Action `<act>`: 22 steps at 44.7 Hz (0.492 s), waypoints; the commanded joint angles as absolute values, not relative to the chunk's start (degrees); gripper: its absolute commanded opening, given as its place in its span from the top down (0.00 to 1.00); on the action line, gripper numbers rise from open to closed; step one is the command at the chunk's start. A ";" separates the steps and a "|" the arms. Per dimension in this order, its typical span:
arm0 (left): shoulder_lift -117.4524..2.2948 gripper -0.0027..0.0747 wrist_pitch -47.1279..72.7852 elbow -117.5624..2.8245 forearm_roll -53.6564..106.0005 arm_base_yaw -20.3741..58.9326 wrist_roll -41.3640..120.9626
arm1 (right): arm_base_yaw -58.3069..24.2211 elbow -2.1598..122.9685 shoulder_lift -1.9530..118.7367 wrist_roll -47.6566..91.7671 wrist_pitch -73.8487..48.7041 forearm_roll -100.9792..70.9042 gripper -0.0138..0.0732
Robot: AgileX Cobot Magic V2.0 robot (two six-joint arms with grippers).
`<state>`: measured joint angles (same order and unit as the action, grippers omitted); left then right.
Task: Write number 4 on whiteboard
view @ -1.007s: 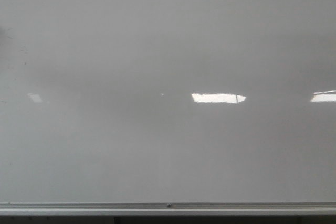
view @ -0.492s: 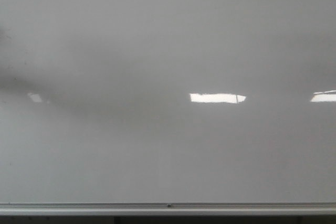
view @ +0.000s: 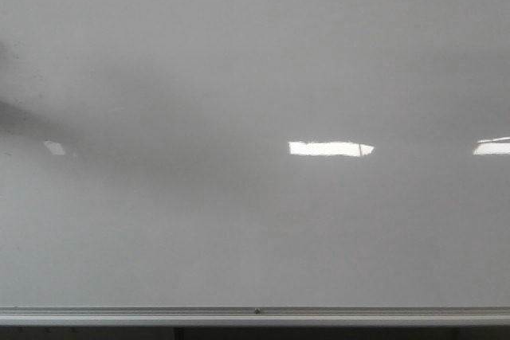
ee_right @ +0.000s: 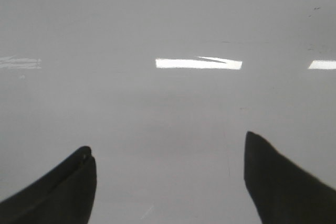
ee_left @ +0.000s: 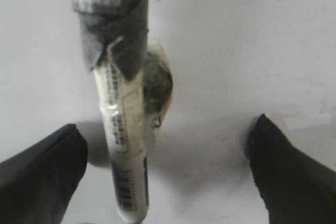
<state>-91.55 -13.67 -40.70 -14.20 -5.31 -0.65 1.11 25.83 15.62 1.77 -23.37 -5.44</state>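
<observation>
My left gripper has the marker's white body [ee_left: 126, 171] between its fingers in the left wrist view, so it should close on the marker now.
The whiteboard [view: 255, 220] fills the front view, glossy pale grey, with a silver rail [view: 255, 314] along its lower edge. No number 4 shows on it in any view. Neither gripper shows in the front view. In the left wrist view my left gripper [ee_left: 168, 140] stands wide open before the board [ee_left: 252, 35]. A white marker [ee_left: 123, 145] with a dark taped far end lies on the board between the fingers, nearer one finger [ee_left: 42, 171] and touching neither. My right gripper [ee_right: 168, 153] is open and empty before the board [ee_right: 168, 19].
Bright rectangular light reflections [view: 330, 149] lie on the board at mid height, with another at the right edge [view: 492, 147]. A dark blurred shadow [view: 24, 117] lies at the board's left edge.
The dark shadow at the left edge of the front view has appeared and grown. Nothing else on the board has changed.
</observation>
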 commanded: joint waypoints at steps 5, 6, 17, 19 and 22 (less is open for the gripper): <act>-90.64 0.43 -18.46 -42.34 -13.38 -5.62 -0.85 | 1.18 27.76 16.49 1.99 -18.65 -4.94 0.16; -90.64 0.48 -18.46 -42.34 -13.38 -5.62 -0.85 | 1.18 27.76 16.49 1.99 -18.65 -4.94 0.16; -90.49 0.97 -17.67 -42.34 -13.38 -5.62 -0.85 | 1.18 27.76 16.49 1.99 -18.65 -4.94 0.16; -90.00 0.99 -15.95 -42.55 -13.38 -5.62 -0.85 | 1.18 27.76 16.49 1.99 -18.65 -4.94 0.16; -88.77 0.99 -9.08 -44.26 -13.38 -5.19 -0.85 | 1.18 27.76 16.49 1.99 -18.65 -4.94 0.16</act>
<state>-91.50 -12.12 -41.34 -13.69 -5.87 -0.65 1.11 25.83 15.62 1.77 -23.37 -5.44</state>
